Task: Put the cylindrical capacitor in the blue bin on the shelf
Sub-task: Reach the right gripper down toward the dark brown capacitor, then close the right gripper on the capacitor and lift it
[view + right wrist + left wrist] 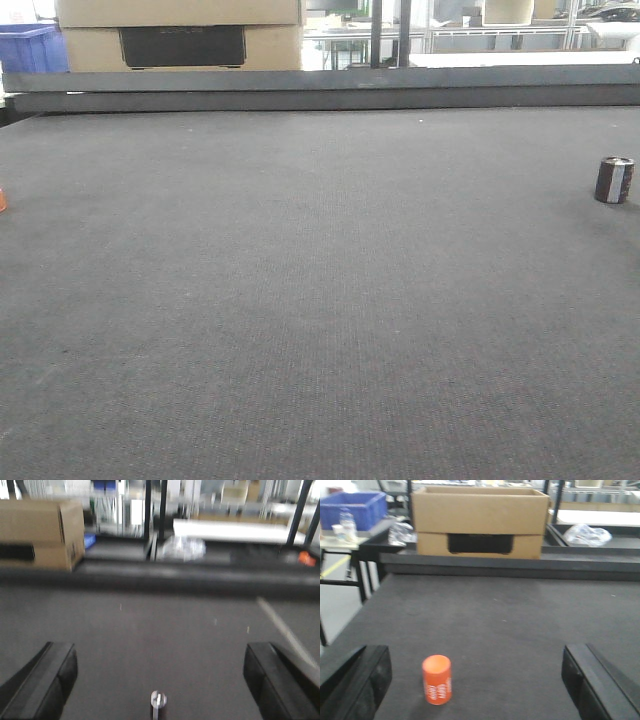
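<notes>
The capacitor needs to go in the blue bin, so my right gripper will next pick it up by its cylindrical body point(613, 182).
The cylindrical capacitor point(614, 180) stands upright on the dark mat near its right edge, a short dark cylinder with a pale stripe and silvery top. In the blurred right wrist view the capacitor point(158, 701) sits low in the middle, between the wide-apart fingers of my open right gripper point(160, 677) and touching neither. My left gripper point(477, 677) is open too, with an orange cylinder point(437, 679) standing on the mat nearer its left finger. Neither gripper shows in the front view. The shelf and its blue bin are out of view.
A cardboard box point(479, 522) stands behind the mat's raised back ledge point(320, 90). A blue crate point(354, 508) sits on a side table at the far left. A crumpled plastic bag point(588, 534) lies at the back right. The orange cylinder point(2, 199) shows at the mat's left edge.
</notes>
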You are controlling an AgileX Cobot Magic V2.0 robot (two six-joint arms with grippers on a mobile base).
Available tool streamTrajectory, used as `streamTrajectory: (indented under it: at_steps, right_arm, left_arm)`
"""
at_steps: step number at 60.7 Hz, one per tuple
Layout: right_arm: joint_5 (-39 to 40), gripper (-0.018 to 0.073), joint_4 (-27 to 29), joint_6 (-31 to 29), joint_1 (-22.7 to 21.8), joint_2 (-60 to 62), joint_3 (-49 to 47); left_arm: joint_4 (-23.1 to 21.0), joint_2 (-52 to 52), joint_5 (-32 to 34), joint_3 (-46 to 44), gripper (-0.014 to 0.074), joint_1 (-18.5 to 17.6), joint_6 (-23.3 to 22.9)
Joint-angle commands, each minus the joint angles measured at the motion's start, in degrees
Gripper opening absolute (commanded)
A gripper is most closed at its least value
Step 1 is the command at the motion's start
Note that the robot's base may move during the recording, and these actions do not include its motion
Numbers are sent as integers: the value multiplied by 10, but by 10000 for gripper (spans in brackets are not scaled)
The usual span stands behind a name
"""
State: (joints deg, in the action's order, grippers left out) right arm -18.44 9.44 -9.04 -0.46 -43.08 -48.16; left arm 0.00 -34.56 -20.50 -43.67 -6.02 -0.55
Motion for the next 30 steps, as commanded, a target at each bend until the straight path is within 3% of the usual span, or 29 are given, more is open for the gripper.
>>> streamTrajectory:
  at_steps: [1, 12, 30]
  right_arm:
    - [10, 569, 0, 2, -2, -45, 11]
    - [138, 569, 0, 2, -2, -111, 106]
    - [502, 569, 0, 2, 12, -254, 253]
  left_arm:
    - [-9, -4, 16, -5, 601, -16, -2]
    - [-10, -5, 20, -5, 601, -39, -2]
    - [-10, -5, 20, -5, 601, -40, -2]
